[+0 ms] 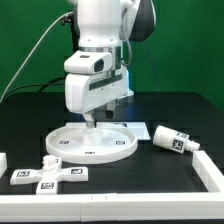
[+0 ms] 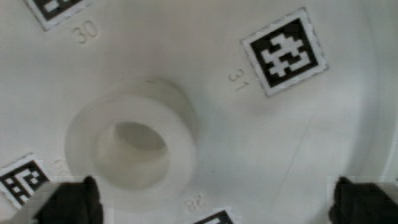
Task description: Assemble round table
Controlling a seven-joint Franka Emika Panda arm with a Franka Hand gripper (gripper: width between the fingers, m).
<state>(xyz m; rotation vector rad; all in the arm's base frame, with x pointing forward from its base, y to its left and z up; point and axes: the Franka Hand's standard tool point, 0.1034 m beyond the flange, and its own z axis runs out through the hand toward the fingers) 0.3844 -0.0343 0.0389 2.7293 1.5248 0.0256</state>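
Observation:
The raised round socket (image 2: 134, 150) isn't between my fingers yet, so my gripper would miss it now and should move down about 3 cm and about 3 cm across toward the socket before closing.
The large white rimmed round disc (image 1: 92, 142) lies flat on the black table, tags on its face. My gripper (image 1: 92, 119) hangs straight over the disc's middle, fingers pointing down, open, nothing between them. In the wrist view the disc (image 2: 196, 60) fills the picture, and its raised round socket (image 2: 134, 150) sits close under the camera. My two dark fingertips (image 2: 71, 203) stand wide apart at either side, just past the socket. The short thick cylinder leg (image 1: 174, 139) lies on its side at the exterior view's right. The small cross-shaped foot (image 1: 55, 173) lies in front of the disc.
A white raised border (image 1: 205, 165) runs along the table's right and front edges. A white piece (image 1: 3, 160) shows at the exterior view's left edge.

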